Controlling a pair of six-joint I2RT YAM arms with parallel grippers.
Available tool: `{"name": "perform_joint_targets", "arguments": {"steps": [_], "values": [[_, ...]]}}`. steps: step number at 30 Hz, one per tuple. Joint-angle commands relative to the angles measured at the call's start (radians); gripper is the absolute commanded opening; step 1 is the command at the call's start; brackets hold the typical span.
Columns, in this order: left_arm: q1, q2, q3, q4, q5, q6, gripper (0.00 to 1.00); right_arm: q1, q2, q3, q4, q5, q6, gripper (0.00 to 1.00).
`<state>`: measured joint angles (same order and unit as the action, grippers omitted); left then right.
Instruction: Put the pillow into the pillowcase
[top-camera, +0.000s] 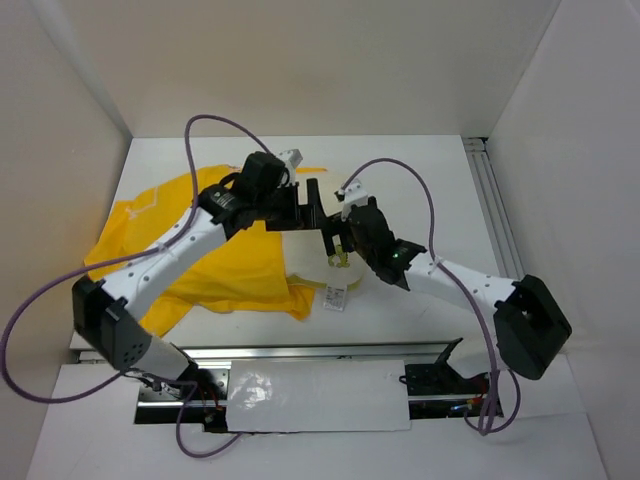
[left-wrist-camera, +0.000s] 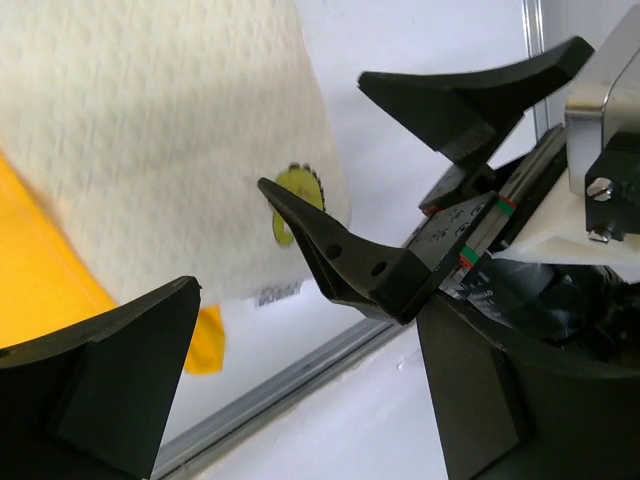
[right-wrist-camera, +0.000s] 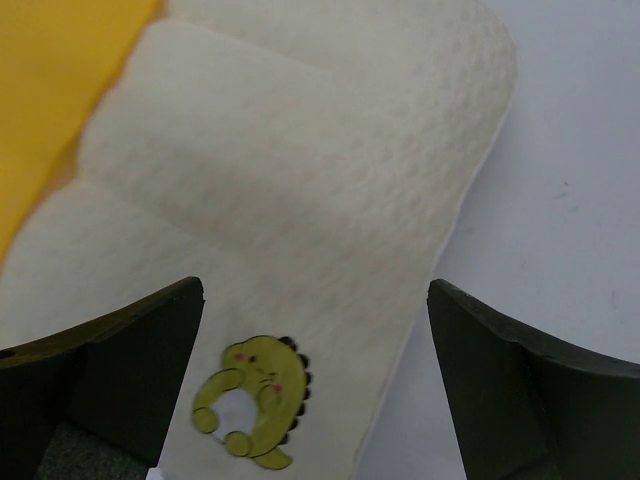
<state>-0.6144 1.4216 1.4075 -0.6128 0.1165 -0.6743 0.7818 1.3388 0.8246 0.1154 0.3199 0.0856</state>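
Note:
My left gripper is to grab the pillowcase next, by the hem of its opening (top-camera: 285, 264), and this leaves the pillow's end free to slide inside.
The cream-white pillow (top-camera: 312, 272) lies at the table's middle, partly covered by the crumpled yellow pillowcase (top-camera: 190, 250) on its left. Its white tag (top-camera: 336, 296) sticks out at the near edge. My right gripper (top-camera: 338, 250) is open just above the pillow's right end. In the right wrist view (right-wrist-camera: 315, 385) its jaws straddle the pillow (right-wrist-camera: 300, 180) edge by the yellow emblem (right-wrist-camera: 255, 400), with the pillowcase (right-wrist-camera: 60, 80) at top left. My left gripper (top-camera: 318, 205) is open and empty above the pillow's far side. The left wrist view (left-wrist-camera: 300, 400) shows the pillow (left-wrist-camera: 170, 130), the emblem (left-wrist-camera: 297, 188) and the pillowcase (left-wrist-camera: 40, 260).
The right gripper's fingers (left-wrist-camera: 345, 265) cross the left wrist view close to the left gripper. An aluminium rail (top-camera: 495, 215) runs along the table's right side and another (top-camera: 320, 350) along the near edge. White walls enclose the table. Purple cables loop over both arms.

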Motion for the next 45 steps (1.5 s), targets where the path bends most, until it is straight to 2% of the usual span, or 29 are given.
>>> {"name": "perform_joint_targets", "arguments": {"steps": [1,6,8,10,13,15,17,19,20,22,24,31,32,35,39,45], "values": [[0.136,0.158,0.077,-0.083,-0.28,0.056,1.0,-0.09,-0.003,0.103,-0.042,-0.045,0.077,1.0],[0.197,0.472,0.353,-0.214,-0.385,0.101,0.95,-0.352,0.121,0.256,-0.077,-0.234,0.212,1.0],[0.234,0.539,0.454,-0.263,-0.385,0.101,0.93,-0.409,0.189,0.298,-0.077,-0.333,0.226,1.0],[0.28,0.574,0.472,-0.243,-0.325,0.116,0.92,-0.472,0.238,0.34,-0.086,-0.378,0.226,1.0],[0.317,0.539,0.42,-0.092,-0.135,0.174,0.9,-0.507,0.257,0.34,-0.076,-0.415,0.215,1.0],[0.317,0.478,0.355,-0.007,-0.08,0.196,0.92,-0.52,0.276,0.35,-0.056,-0.427,0.198,1.0],[0.347,0.467,0.355,0.027,-0.034,0.196,0.92,-0.52,0.289,0.36,-0.056,-0.427,0.184,1.0],[0.383,0.438,0.335,0.076,0.177,0.205,0.93,-0.52,0.298,0.36,-0.046,-0.427,0.143,1.0],[0.419,0.427,0.315,0.175,0.278,0.205,0.93,-0.52,0.298,0.36,-0.036,-0.442,0.131,1.0],[0.444,0.416,0.286,0.247,0.503,0.177,0.95,-0.52,0.298,0.349,-0.022,-0.481,0.103,1.0],[0.453,0.416,0.286,0.286,0.572,0.168,0.96,-0.52,0.298,0.335,-0.002,-0.49,0.088,1.0],[0.401,0.5,0.473,0.078,0.194,0.246,0.98,-0.52,0.345,0.384,-0.06,-0.38,0.133,1.0],[0.392,0.514,0.488,0.047,0.066,0.258,0.98,-0.52,0.356,0.413,-0.069,-0.38,0.144,1.0],[0.349,0.582,0.547,-0.063,-0.168,0.294,0.99,-0.52,0.398,0.453,-0.083,-0.364,0.19,1.0],[0.308,0.658,0.584,-0.172,-0.337,0.308,0.99,-0.52,0.438,0.527,-0.099,-0.354,0.236,1.0],[0.266,0.72,0.574,-0.183,-0.397,0.32,0.99,-0.52,0.511,0.568,-0.1,-0.366,0.256,1.0]]}}
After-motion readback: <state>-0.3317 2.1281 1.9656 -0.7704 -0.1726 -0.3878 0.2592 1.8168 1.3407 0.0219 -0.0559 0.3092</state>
